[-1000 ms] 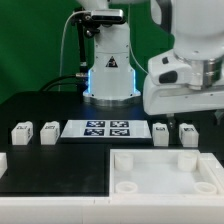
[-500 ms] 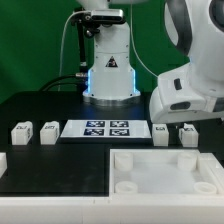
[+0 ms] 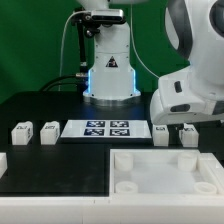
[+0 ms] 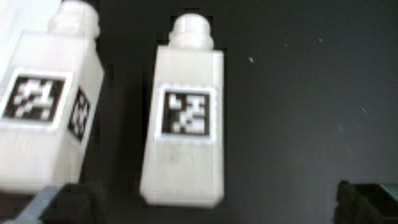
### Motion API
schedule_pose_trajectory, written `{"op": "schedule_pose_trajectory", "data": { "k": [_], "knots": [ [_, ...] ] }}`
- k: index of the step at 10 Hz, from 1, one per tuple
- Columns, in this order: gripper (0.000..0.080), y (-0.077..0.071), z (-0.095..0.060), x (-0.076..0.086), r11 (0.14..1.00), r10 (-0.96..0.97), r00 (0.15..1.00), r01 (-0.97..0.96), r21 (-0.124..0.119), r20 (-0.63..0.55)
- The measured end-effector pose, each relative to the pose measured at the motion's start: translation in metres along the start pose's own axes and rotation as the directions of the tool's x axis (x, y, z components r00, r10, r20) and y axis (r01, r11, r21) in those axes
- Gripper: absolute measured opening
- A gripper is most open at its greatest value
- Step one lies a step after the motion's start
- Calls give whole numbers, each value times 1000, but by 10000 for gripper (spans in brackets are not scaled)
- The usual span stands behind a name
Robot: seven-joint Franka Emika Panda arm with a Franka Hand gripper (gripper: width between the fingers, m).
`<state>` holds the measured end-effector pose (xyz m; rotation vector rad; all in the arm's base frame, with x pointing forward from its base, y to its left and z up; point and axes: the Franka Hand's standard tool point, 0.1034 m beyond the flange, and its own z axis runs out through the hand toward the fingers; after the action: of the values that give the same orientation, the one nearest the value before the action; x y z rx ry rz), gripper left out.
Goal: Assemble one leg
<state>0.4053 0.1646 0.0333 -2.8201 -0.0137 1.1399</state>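
I should next grab the white leg by its square body (image 4: 183, 160) with my gripper. The leg's rounded knob then stays free for assembly.
Four small white legs with tags lie on the black table in the exterior view: two at its left (image 3: 20, 132) (image 3: 48, 131) and two at its right (image 3: 162, 130) (image 3: 187, 132). The white arm (image 3: 190, 95) hangs low over the right pair and hides its own fingers. In the wrist view my gripper (image 4: 214, 205) is open and empty, with dark fingertips (image 4: 50, 205) on either side. One leg (image 4: 187, 120) lies lengthwise between the jaws, nearer one finger. A second leg (image 4: 45, 100) lies beside it, outside the jaws.
The marker board (image 3: 97, 128) lies between the two pairs of legs. A large white tray-like piece (image 3: 165, 170) with recessed corners sits in front. The robot base (image 3: 108, 70) stands behind the board.
Since a second ago the arm has come down over the right pair of legs. In the last half second it has moved a little further down.
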Motion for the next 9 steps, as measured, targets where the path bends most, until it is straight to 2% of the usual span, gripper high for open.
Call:
{"op": "schedule_pose_trajectory", "data": {
  "k": [4, 8, 9],
  "knots": [
    [649, 1, 26, 2, 1000, 17, 999, -17, -1, 42],
    [649, 0, 29, 4, 1000, 13, 999, -13, -1, 53],
    [521, 0, 29, 4, 1000, 13, 999, -13, -1, 53]
  ]
}}
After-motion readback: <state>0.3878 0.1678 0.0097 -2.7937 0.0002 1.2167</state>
